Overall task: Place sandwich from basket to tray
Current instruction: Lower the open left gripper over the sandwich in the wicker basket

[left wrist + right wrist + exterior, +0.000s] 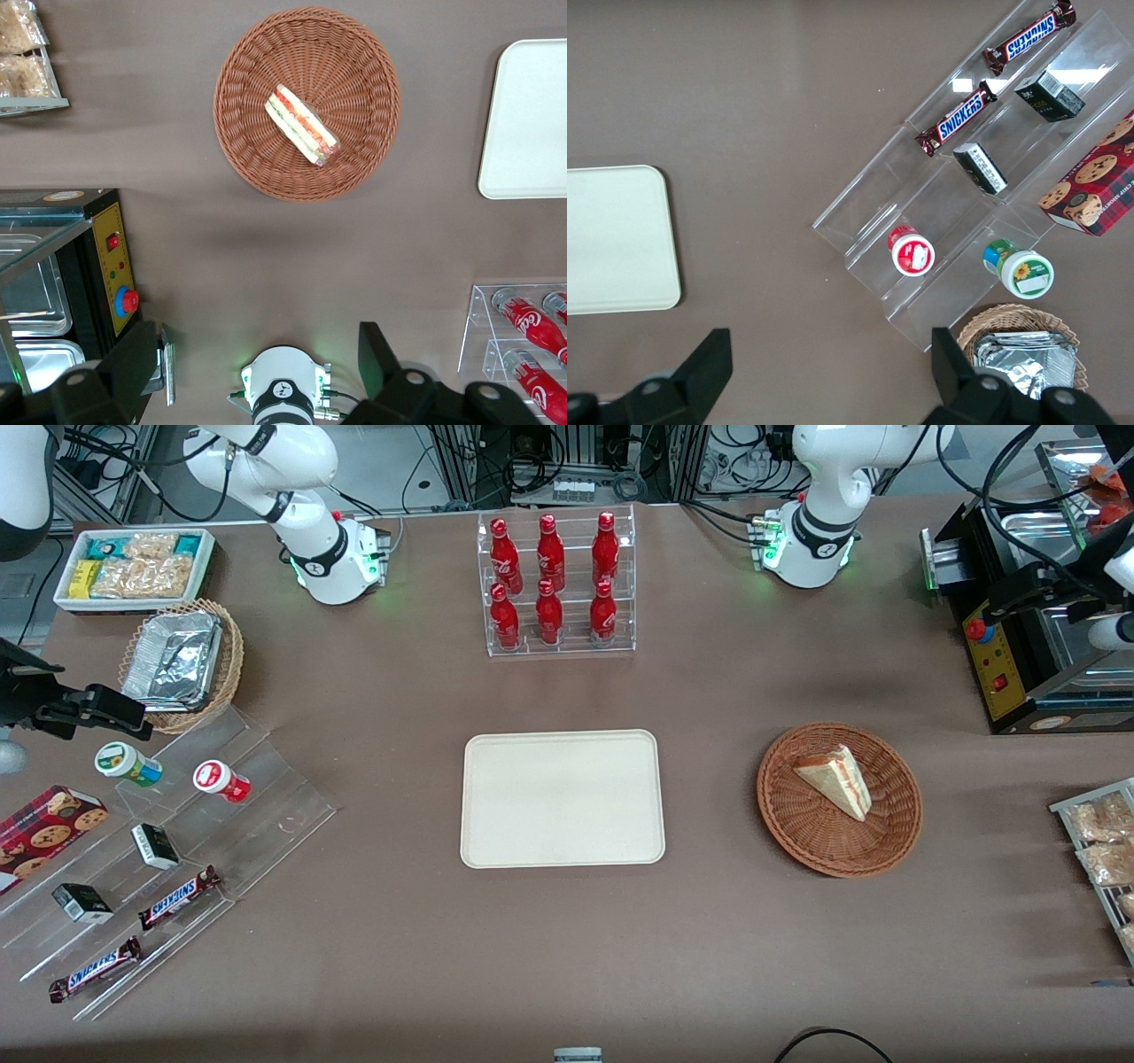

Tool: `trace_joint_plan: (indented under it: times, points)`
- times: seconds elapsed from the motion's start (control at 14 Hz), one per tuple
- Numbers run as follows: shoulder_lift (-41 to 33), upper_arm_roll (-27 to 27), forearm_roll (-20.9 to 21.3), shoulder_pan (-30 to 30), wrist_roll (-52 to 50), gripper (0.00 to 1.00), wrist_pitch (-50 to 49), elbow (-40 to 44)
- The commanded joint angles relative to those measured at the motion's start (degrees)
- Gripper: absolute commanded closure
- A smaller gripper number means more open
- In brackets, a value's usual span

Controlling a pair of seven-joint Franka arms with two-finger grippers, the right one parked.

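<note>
My gripper takes hold of the sandwich by its narrow end (pixel 812 766) next, to place it from the basket onto the cream tray (pixel 561 797).
The sandwich (pixel 837 779), a pale wedge with red and green filling along its edge, lies in the round reddish-brown basket (pixel 797 841) toward the working arm's end of the table. The cream tray (pixel 561 797) sits bare beside the basket, mid-table. My gripper (pixel 1032 598) hangs high over the black machine, well away from the basket and farther from the front camera than it. In the left wrist view the sandwich (pixel 302 125) rests in the basket (pixel 257 159), a corner of the tray (pixel 532 106) shows, and the gripper (pixel 263 363) stands open, holding nothing.
A clear rack of red bottles (pixel 556 584) stands farther back than the tray. A black machine (pixel 1019 646) and a rack of snack packets (pixel 1099 841) flank the basket. Acrylic steps with snacks (pixel 151 841) and a foil-filled wicker basket (pixel 182 660) sit toward the parked arm's end.
</note>
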Motion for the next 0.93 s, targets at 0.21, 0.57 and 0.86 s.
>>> trace_joint_plan:
  times: [0.21,0.57,0.86]
  points:
    - [-0.59,-0.84,4.25,-2.18,-0.38,0.00,0.51,-1.67]
    - [2.83,-0.49,3.82,-1.30,-0.99,0.00,5.76,-4.65]
    - [2.66,-0.40,-0.28,2.38,-5.37,0.00,21.82,-16.68]
